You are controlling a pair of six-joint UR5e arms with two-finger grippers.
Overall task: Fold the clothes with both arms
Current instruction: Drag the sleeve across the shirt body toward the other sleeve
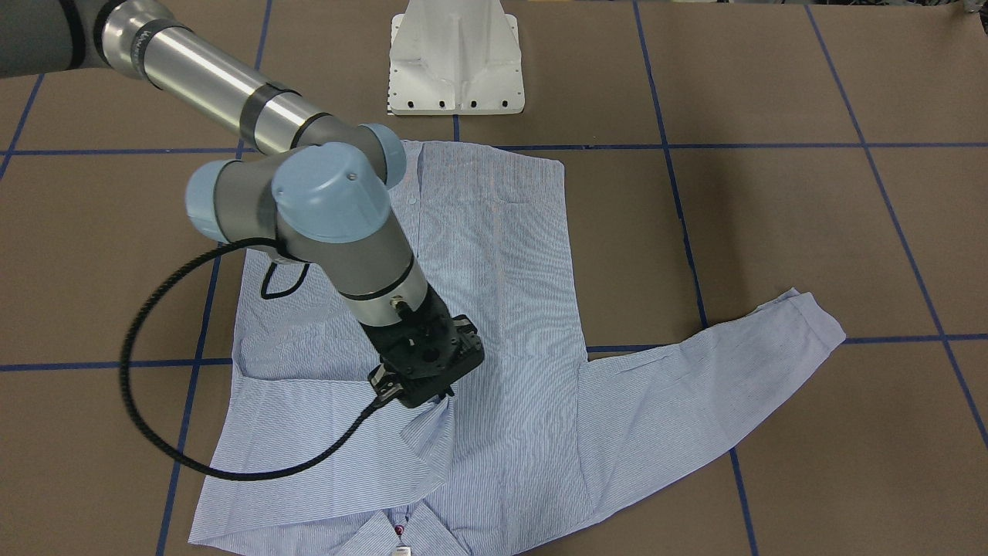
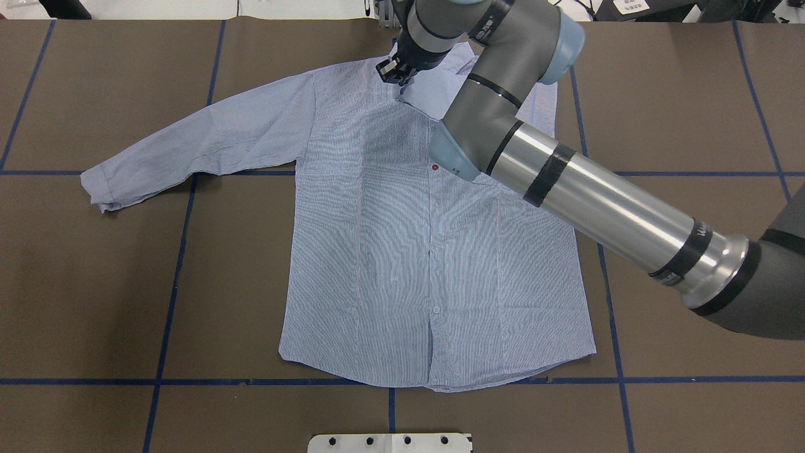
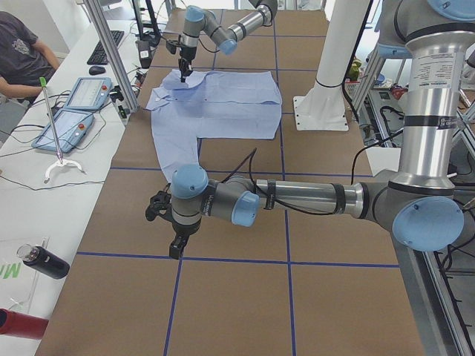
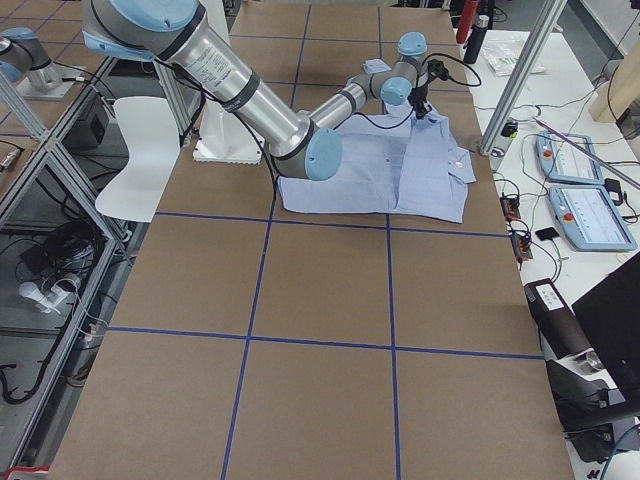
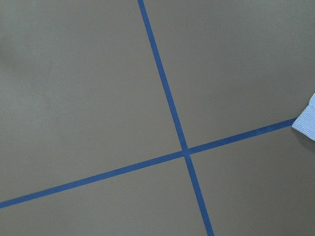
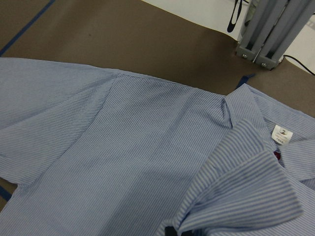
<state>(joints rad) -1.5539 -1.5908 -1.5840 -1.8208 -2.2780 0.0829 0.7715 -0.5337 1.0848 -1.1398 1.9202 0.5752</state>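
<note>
The shirt's cuff (image 1: 435,434) in my fingers doubles back above the shirt's chest (image 1: 491,435), so I should lower my right gripper about 7 cm and move it about 4 cm toward the other sleeve before opening it.
The light blue striped shirt (image 2: 402,251) lies front up on the brown table, collar at the far edge. Its one sleeve (image 2: 188,145) stretches out flat to the robot's left. The other sleeve is folded in across the chest, and my right gripper (image 1: 421,390) stands over the shirt near the collar, shut on that sleeve's cuff (image 6: 246,196), which is lifted a little off the cloth. My left gripper (image 3: 176,251) hovers over bare table beyond the outstretched cuff (image 5: 306,120); I cannot tell whether it is open or shut.
Blue tape lines (image 5: 170,105) grid the table. The white pedestal base (image 1: 455,62) stands just behind the shirt's hem. An aluminium post (image 6: 266,29) rises past the collar. A desk with tablets (image 3: 70,119) and a seated person (image 3: 22,59) lies beyond the far edge.
</note>
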